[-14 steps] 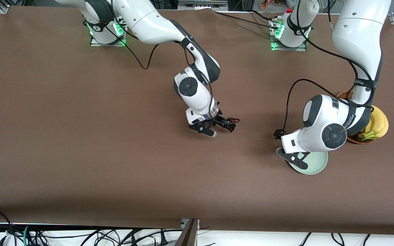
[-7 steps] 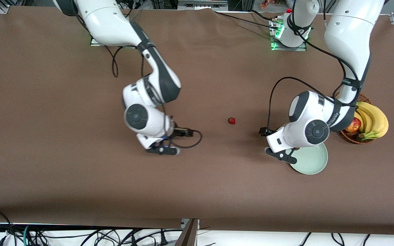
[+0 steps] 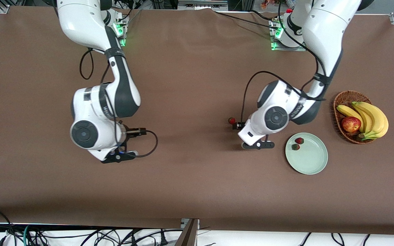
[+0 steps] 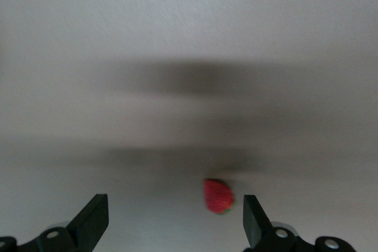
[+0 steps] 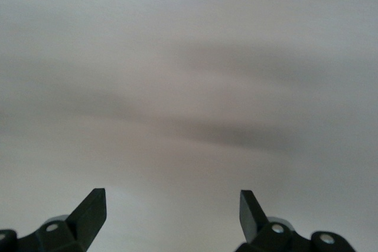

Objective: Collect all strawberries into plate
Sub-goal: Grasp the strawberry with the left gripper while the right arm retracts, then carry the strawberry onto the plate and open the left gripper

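Note:
The left gripper grabs the loose strawberry by its red sides next, to collect it into the pale green plate [image 3: 311, 160].
Two strawberries [image 3: 299, 140] [image 3: 296, 147] lie in the pale green plate [image 3: 311, 160], near its rim on the side toward the robots. A third strawberry [image 3: 231, 120] lies on the bare table toward the middle. My left gripper [image 3: 257, 145] is open and empty, low over the table between that strawberry and the plate. In the left wrist view the strawberry [image 4: 218, 196] shows between the open fingers of the left gripper [image 4: 174, 222], close to one finger [image 4: 254, 222]. My right gripper [image 3: 118, 157] is open and empty over bare table toward the right arm's end, and the right wrist view shows it [image 5: 171, 213] over bare table only.
A brown wicker basket [image 3: 340, 99] with bananas [image 3: 371, 118] and a red-yellow apple [image 3: 351, 124] stands beside the plate, toward the left arm's end and farther from the front camera.
The right arm has swung away from the middle toward its own end of the table, leaving the third strawberry lying there. The left gripper has moved off the plate toward that strawberry, uncovering two berries on the plate.

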